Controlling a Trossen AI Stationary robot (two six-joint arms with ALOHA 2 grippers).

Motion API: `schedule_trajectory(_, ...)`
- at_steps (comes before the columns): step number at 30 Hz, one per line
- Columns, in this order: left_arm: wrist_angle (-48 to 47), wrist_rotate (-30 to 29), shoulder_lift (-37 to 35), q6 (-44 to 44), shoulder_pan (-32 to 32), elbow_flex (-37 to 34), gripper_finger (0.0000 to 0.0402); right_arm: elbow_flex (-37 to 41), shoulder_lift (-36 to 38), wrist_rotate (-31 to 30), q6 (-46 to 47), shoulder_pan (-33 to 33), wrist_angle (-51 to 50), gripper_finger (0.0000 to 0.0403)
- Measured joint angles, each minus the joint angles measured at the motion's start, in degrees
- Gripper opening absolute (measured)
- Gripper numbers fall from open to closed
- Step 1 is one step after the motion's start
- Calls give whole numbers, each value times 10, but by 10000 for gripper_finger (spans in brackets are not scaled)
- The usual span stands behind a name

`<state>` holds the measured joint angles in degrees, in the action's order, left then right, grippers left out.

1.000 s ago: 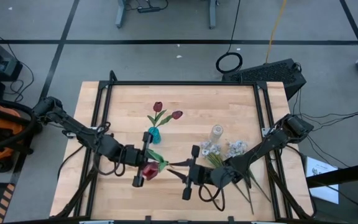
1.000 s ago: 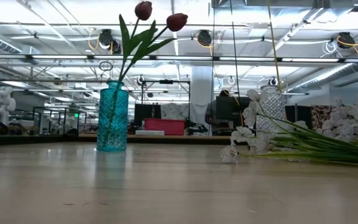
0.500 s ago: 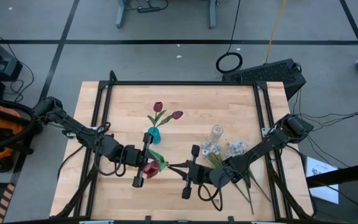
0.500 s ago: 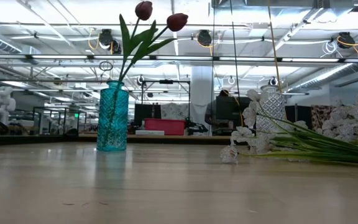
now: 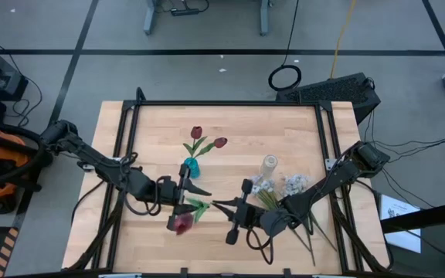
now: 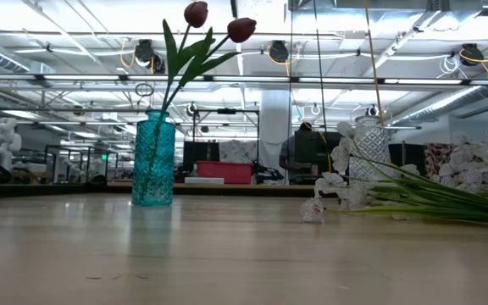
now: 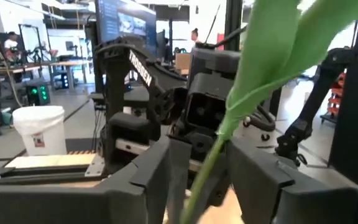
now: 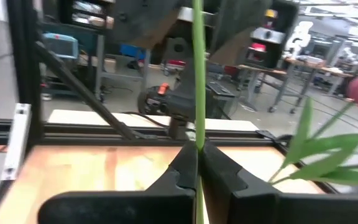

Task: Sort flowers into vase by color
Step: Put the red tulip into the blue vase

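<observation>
I will next grab the stem of the red tulip just below the leaves with my left gripper, to bring the tulip to the teal vase.
A red tulip flower with head and green leaves hangs above the table's near middle. Its stem runs between my two grippers. My right gripper is shut on the stem. My left gripper is open, its fingers standing on either side of the stem with a gap on each side. A teal vase holds two red tulips. White flowers lie on the table beside a clear vase. My right gripper pinches the tulip's green stem between its two fingertips, toward the stem's bare end. The fingers come level from the table's right side, and the stem runs on past them toward my left gripper. The flower is lifted clear of the table.
The teal vase stands just beyond my left gripper, its tulips reaching high. The clear vase and the white flowers' stems take up the right half. A black frame rims the table.
My right gripper has shut on the tulip's stem. My left gripper has then opened and let go of it. The tulip's red head has swung toward the table's near edge, while the stem end at my right gripper has stayed in place.
</observation>
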<state>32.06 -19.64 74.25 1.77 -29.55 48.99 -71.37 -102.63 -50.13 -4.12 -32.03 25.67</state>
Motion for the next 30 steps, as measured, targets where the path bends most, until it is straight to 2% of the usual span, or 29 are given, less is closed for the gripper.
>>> schedule_trajectory(5, -13, -10, 0, 0, -1, 0, 164, 0, 0, -47, -11, 0, -6, 0)
schedule_trajectory(9, -13, -40, 0, 0, 0, 0, 164, 0, 0, -71, -14, 0, -8, 0)
schedule_trajectory(14, -13, -64, 0, 4, 0, 0, 164, 0, 0, -71, -15, 2, -8, 0)
schedule_trajectory(30, 26, -87, 30, 43, 4, 0, 164, 0, 0, -70, 3, 21, -39, 0)
